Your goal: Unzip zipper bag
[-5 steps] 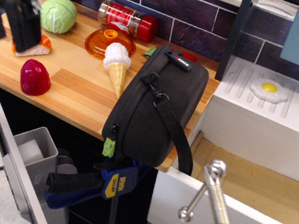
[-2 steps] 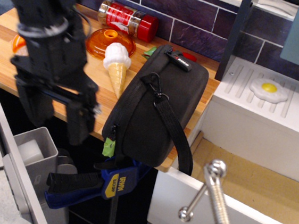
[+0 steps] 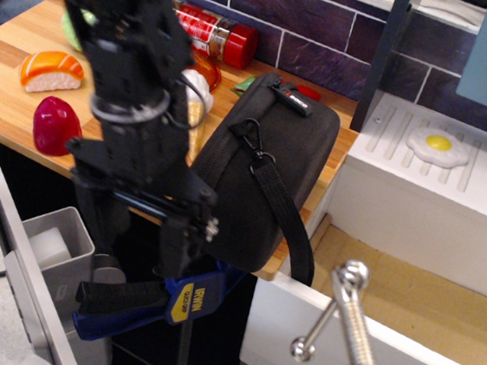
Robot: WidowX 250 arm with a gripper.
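The lime-green pull tab of the zipper is the part my gripper will grab next, to unzip the black zipper bag (image 3: 277,155).
The zipper bag (image 3: 272,164) is a large black rounded case lying on the right end of the wooden counter (image 3: 14,45), its lower end overhanging the front edge. Its black strap (image 3: 285,215) runs down from a metal clip (image 3: 253,140), and a small red-black label (image 3: 291,98) sits at its far end. My gripper (image 3: 143,240) is open, fingers pointing down, right at the bag's lower left corner. Its right finger (image 3: 178,245) covers the spot where the lime-green pull tab sits, so the tab is hidden.
A blue clamp (image 3: 186,297) grips the counter edge under the bag. Toy sushi (image 3: 51,69), a red piece (image 3: 55,125), a spice bottle (image 3: 216,31) and a partly hidden ice cream cone (image 3: 202,91) lie on the counter. A white unit with a fried egg (image 3: 439,144) stands at right, a grey bin (image 3: 54,245) below.
My gripper has swung from the far left of the counter rightward and down to the bag's lower left corner, now covering the green pull tab. The bag has not moved.
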